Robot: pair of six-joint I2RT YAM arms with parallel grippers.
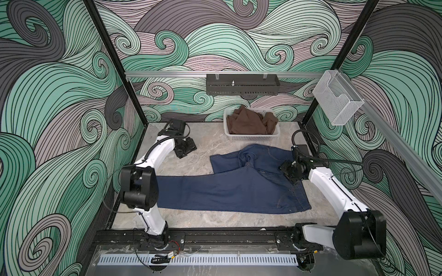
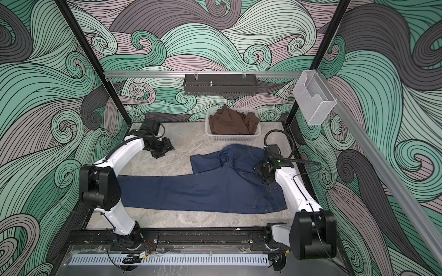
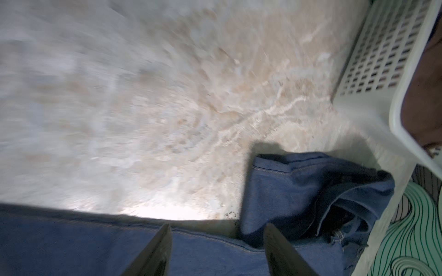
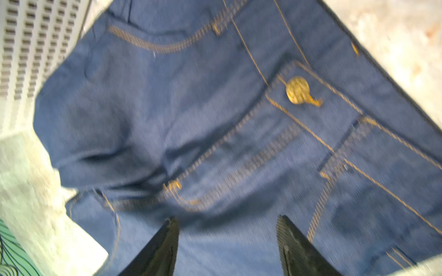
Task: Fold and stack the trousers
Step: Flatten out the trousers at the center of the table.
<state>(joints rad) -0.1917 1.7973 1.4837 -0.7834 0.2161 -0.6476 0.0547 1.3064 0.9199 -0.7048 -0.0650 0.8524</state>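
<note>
Next, my left gripper grabs the loose end of the bunched leg of the trousers, away from the trousers' waist, to straighten that leg for folding.
The trousers (image 1: 239,191) are dark blue jeans lying flat on the marble table (image 1: 191,222), also seen in a top view (image 2: 203,191). Their waist is at the right; one leg stretches left under my left arm, and the other lies bunched toward the basket. My left gripper (image 1: 185,149) hangs open over bare table, left of that bunched leg. Its fingertips (image 3: 167,229) frame a leg seam, with nothing between them. My right gripper (image 1: 288,172) stands open over the waist area, its fingers (image 4: 284,224) apart above the denim near the metal button (image 4: 297,90).
A white perforated basket (image 1: 251,139) holding a brown garment (image 1: 248,121) stands at the back, just behind the jeans. A black shelf (image 1: 241,84) hangs on the rear rail and a white wire-mesh holder (image 1: 337,100) on the right rail. Patterned walls enclose three sides.
</note>
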